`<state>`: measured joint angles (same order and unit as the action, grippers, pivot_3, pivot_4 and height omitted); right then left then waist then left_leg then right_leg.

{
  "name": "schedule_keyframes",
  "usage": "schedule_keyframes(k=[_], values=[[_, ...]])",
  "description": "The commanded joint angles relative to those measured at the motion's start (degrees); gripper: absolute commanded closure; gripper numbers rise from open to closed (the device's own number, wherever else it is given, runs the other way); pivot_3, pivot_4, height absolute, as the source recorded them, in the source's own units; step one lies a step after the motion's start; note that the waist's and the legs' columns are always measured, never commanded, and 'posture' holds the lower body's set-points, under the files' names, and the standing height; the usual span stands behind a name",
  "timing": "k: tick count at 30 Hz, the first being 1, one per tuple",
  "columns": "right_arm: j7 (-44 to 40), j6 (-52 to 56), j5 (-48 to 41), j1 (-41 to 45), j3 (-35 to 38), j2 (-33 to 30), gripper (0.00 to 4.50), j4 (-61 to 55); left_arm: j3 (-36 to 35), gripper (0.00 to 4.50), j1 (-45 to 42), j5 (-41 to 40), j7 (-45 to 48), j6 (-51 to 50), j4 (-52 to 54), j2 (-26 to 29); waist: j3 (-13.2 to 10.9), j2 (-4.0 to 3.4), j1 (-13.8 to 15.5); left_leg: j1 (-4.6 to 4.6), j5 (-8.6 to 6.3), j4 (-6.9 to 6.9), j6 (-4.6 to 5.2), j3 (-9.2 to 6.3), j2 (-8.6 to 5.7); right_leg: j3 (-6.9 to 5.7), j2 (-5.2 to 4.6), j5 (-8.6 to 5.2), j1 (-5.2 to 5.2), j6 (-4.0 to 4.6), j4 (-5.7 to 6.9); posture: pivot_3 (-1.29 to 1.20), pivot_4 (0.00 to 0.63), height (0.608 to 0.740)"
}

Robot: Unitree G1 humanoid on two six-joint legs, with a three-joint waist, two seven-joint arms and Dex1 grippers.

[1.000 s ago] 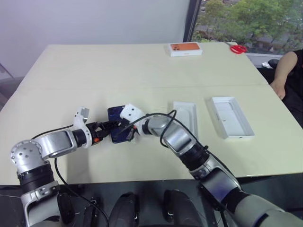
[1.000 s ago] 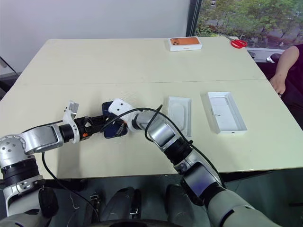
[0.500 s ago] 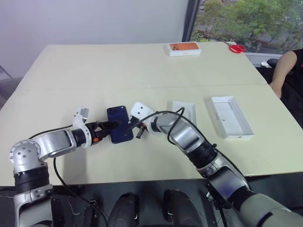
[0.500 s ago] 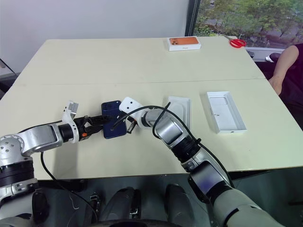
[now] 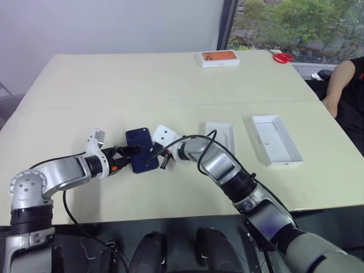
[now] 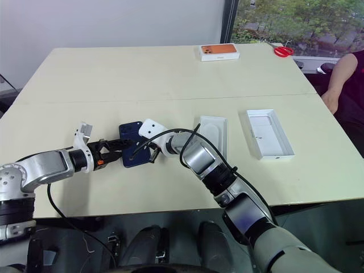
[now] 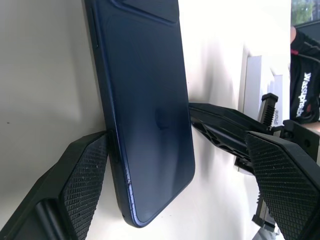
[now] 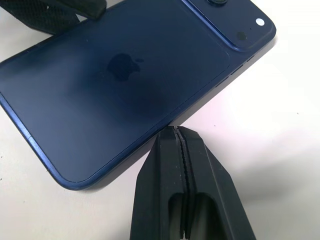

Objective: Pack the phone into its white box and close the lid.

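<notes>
The fingers of my left gripper are at one long edge of the phone, one above its back and the other low by the table. The low finger is still beside the edge and not under it, so it's too early to close, and my left gripper needs to get the edge between its fingers first.
The dark navy phone [image 5: 142, 157] lies back up on the table, its camera cluster at the far end. My left gripper [image 5: 128, 156] stands open at the phone's left long edge. In the left wrist view one finger pad [image 7: 86, 170] rests against the phone's [image 7: 145, 115] edge, while the other finger [image 7: 285, 180] stands apart. From the other side, my right gripper [image 8: 176, 132] is shut, its tips against the phone's [image 8: 115, 85] long edge. The shallow white box [image 5: 220, 137] lies just right of the right arm. The walled lid [image 5: 274, 140] lies open side up further right.
A white box with an orange top [image 5: 219, 58] and red scissors [image 5: 282, 57] sit at the table's far edge. A person's arm [image 5: 343, 85] rests by the right edge. A black cable [image 5: 196, 143] loops over my right forearm.
My right wrist has drawn slightly off the phone toward the white box, so the phone's back shows more fully. The left gripper has stayed open at the phone's left long edge.
</notes>
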<state>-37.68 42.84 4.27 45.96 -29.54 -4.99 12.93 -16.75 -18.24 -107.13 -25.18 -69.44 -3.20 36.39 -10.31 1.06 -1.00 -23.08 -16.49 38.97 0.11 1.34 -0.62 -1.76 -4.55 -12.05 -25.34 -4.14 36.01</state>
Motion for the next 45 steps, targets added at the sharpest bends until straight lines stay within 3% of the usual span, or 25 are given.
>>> schedule_keyframes(k=[1, 14, 17, 20, 29, 34, 45], values=[[-1.3, -0.9, -0.3, 0.3, -1.3, 1.6, 4.5, -0.4, 2.8, 0.02, 0.7, -3.4, 0.1, 1.5, 1.8, 0.0, 0.0, 0.0, 0.0, 0.0, 0.0, 0.0, 0.0, 0.0, 0.0, 0.0, 0.0, 0.0, 0.0, 0.0, 0.0, 0.0, 0.15, 0.74], [-1.5, -0.7, -0.2, -0.3, -1.2, 1.2, 4.5, -0.9, 5.0, 0.02, 1.6, -5.9, 0.4, 5.6, 2.4, 2.6, 0.0, -0.02, 0.0, -0.03, 0.0, -0.01, 0.0, 0.01, 0.0, 0.0, 0.01, -0.01, -0.03, 0.01, -0.02, 0.0, 0.15, 0.74], [-1.5, -0.7, -0.1, -0.4, -1.2, 1.1, 4.5, -0.9, 4.9, 0.85, 1.7, -5.9, 0.2, 6.4, 2.2, 3.0, 0.0, -0.02, -0.1, -0.03, 0.0, -0.03, 0.0, 0.01, 0.01, -0.01, 0.01, -0.01, -0.04, 0.02, -0.02, 0.0, 0.15, 0.74], [-1.5, -0.6, -0.1, -0.4, -1.2, 1.2, 4.5, -1.0, 5.1, 2.27, 1.7, -5.9, 0.2, 6.7, 2.3, 3.1, 0.0, 0.0, -0.1, -0.06, 0.0, -0.03, 0.0, 0.0, 0.01, -0.01, 0.02, -0.01, -0.06, 0.02, -0.02, 0.0, 0.15, 0.74], [-1.4, -0.4, 0.1, -1.0, -1.2, 0.9, 4.5, -1.6, 4.2, 2.27, 1.8, -5.9, 0.3, 7.9, 2.1, 2.5, 0.0, -0.01, -0.1, -0.07, 0.0, -0.03, 0.0, 0.01, 0.01, -0.01, 0.03, -0.01, -0.07, 0.02, -0.04, 0.0, 0.15, 0.74], [-1.3, -0.4, 0.2, -1.3, -1.4, 0.8, 4.5, -1.9, 4.1, 4.48, 1.6, -5.9, 0.3, 8.2, 2.3, 2.6, 0.0, -0.01, 0.0, -0.07, 0.0, -0.03, 0.0, 0.0, 0.01, -0.02, 0.03, -0.01, -0.06, 0.02, -0.05, 0.0, 0.15, 0.74], [-1.4, -0.3, 0.5, -1.4, -1.3, 0.9, 4.5, -2.0, 4.1, 4.48, 1.6, -5.9, 0.3, 8.2, 2.3, 2.5, -0.1, -0.02, 0.0, -0.09, 0.0, -0.04, 0.0, 0.01, 0.02, -0.03, 0.03, -0.01, -0.07, 0.02, -0.08, 0.0, 0.15, 0.74]])
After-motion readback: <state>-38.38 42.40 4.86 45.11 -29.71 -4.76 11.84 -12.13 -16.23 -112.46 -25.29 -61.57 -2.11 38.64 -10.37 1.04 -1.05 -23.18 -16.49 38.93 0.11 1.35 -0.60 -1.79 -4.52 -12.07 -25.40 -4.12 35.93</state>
